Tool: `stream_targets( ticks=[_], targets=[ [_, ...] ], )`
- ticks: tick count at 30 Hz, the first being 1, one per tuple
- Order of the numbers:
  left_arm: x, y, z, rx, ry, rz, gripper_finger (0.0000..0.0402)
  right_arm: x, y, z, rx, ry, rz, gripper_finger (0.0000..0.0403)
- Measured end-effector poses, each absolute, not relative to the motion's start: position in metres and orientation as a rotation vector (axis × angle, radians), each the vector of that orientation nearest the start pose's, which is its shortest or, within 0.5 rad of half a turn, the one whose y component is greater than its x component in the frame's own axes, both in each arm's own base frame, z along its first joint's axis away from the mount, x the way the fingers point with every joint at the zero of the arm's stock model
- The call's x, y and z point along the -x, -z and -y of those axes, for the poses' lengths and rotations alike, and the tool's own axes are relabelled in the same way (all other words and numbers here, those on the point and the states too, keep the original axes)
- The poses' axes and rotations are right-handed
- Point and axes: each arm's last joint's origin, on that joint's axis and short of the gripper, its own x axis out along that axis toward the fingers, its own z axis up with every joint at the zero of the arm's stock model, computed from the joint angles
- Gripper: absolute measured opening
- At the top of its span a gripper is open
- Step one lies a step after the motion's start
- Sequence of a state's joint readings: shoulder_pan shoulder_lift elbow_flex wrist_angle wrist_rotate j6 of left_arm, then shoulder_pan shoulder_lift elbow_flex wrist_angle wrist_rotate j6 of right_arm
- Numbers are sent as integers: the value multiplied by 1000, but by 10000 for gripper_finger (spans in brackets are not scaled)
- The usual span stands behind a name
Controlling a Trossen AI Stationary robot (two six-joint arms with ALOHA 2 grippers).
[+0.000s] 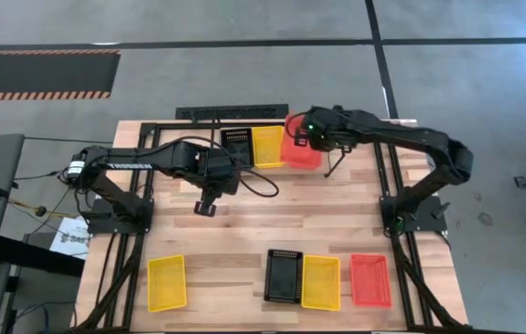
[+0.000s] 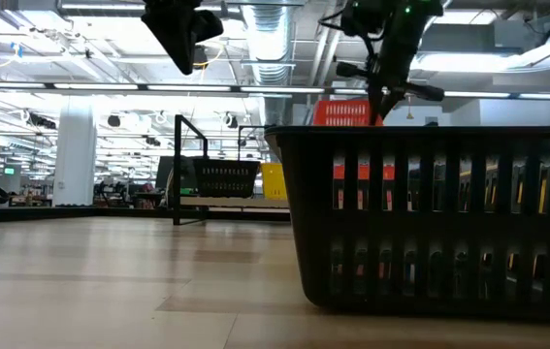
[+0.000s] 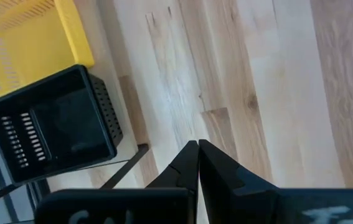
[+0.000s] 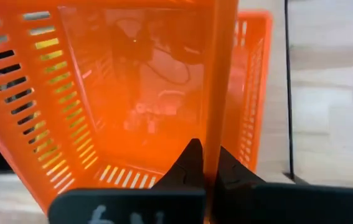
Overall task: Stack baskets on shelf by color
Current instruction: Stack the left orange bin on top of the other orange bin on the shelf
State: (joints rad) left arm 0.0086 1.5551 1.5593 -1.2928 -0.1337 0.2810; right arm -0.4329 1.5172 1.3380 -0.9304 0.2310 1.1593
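Observation:
The held red basket tilts above the lower basket's rim, so the red basket goes lower next in my right gripper before its release.
The shelf (image 1: 235,113) stands at the table's far edge, holding a black basket (image 1: 237,146) and a yellow basket (image 1: 268,146) side by side. My right gripper (image 1: 301,139) is at the shelf's right end, shut on a red-orange basket (image 1: 300,151) that tilts above that slot. The low view shows this basket (image 2: 340,113) raised above the shelf (image 2: 189,170). My left gripper (image 1: 205,208) hangs shut over bare table in front of the shelf, touching nothing. In its wrist view (image 3: 198,144), the black basket (image 3: 51,124) and yellow basket (image 3: 27,37) sit beyond it. My right gripper (image 4: 206,149) pinches the red-orange basket by its side wall's rim (image 4: 216,93), one finger inside the basket and one outside. The fingers come from above, slanting down. The basket is tilted in the hold; whether its lower edge rests on the shelf cannot be told.
Along the near edge lie a yellow basket (image 1: 167,283), a black basket (image 1: 283,276), another yellow basket (image 1: 321,281) and a red-orange basket (image 1: 370,279). The black one (image 2: 439,223) fills the low view's right side. Bare wood (image 1: 272,218) lies mid-table, between the black arm rails.

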Motion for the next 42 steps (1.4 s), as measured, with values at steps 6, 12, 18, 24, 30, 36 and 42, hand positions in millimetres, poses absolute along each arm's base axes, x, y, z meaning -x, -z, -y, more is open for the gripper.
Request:
stream_targets(
  ticks=[6, 12, 18, 24, 30, 36, 42],
  targets=[
    [-287, -336, -6, -346, 81, -1302, 0, -262, -294, 149, -1123, 1150, -708, 3],
    [-287, -336, -6, -362, 93, -1301, 0, -248, -294, 162, -1150, 1146, -762, 3],
    [-288, -336, -7, -359, 87, -1289, 0, -249, -287, 168, -1150, 1139, -807, 3],
    [-288, -336, -8, -352, 81, -1289, 0, -256, -271, 174, -1156, 1129, -871, 3],
    [-288, -336, -8, -344, 75, -1289, 0, -266, -252, 179, -1164, 1097, -953, 3],
    [-288, -336, -8, -343, 75, -1289, 0, -269, -248, 182, -1124, 1074, -985, 10],
    [-288, -336, -8, -351, 81, -1288, 0, -267, -258, 179, -1069, 1061, -936, 66]
  ],
)
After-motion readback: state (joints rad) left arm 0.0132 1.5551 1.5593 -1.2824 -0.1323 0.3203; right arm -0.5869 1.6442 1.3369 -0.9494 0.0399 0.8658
